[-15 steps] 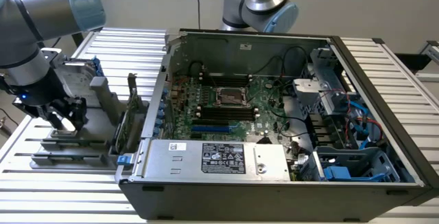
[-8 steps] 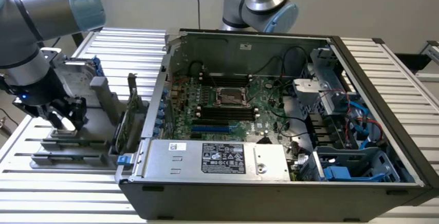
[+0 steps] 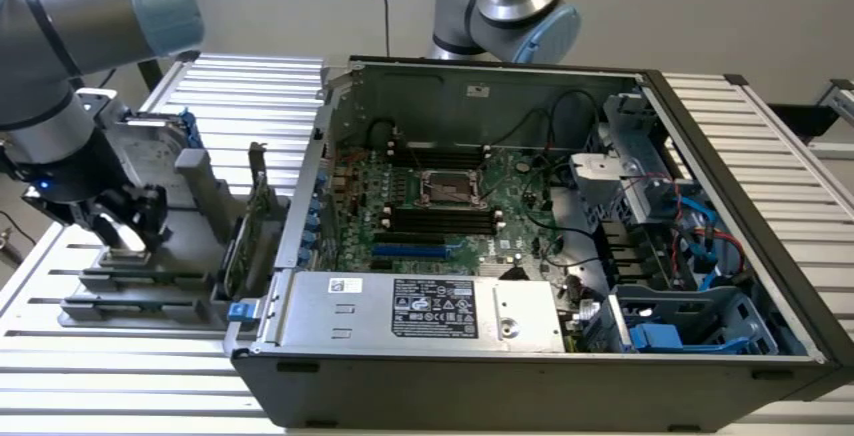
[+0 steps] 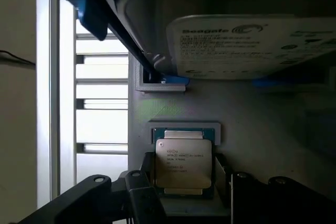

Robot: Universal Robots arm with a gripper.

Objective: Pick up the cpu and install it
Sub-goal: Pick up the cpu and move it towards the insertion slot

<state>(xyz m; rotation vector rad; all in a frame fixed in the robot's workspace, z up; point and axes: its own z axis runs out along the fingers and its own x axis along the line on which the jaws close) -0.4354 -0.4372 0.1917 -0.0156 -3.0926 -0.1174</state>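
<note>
My gripper has hold of the cpu by its open opposite side edges now, since the grey holder's raised edge wraps the cpu's end and corners.
The cpu (image 4: 183, 159), a small square chip with a shiny metal top and printed text, lies flat in a grey holder (image 4: 184, 129) on the parts stand. My gripper (image 4: 185, 179) is closed on it, one dark finger (image 4: 143, 184) against each side of the chip. In the exterior view my gripper (image 3: 127, 226) hangs over the stand at the exterior view's left, beside the open computer case. The bare cpu socket (image 3: 451, 188) sits in the middle of the motherboard.
A silver hard drive (image 4: 252, 45) in a blue frame stands just beyond the cpu holder. The computer case (image 3: 534, 356) has tall walls, with a power supply (image 3: 414, 308) along its near side and cables and drive bays (image 3: 681, 256) at the exterior view's right. A slatted table (image 3: 120, 376) lies underneath.
</note>
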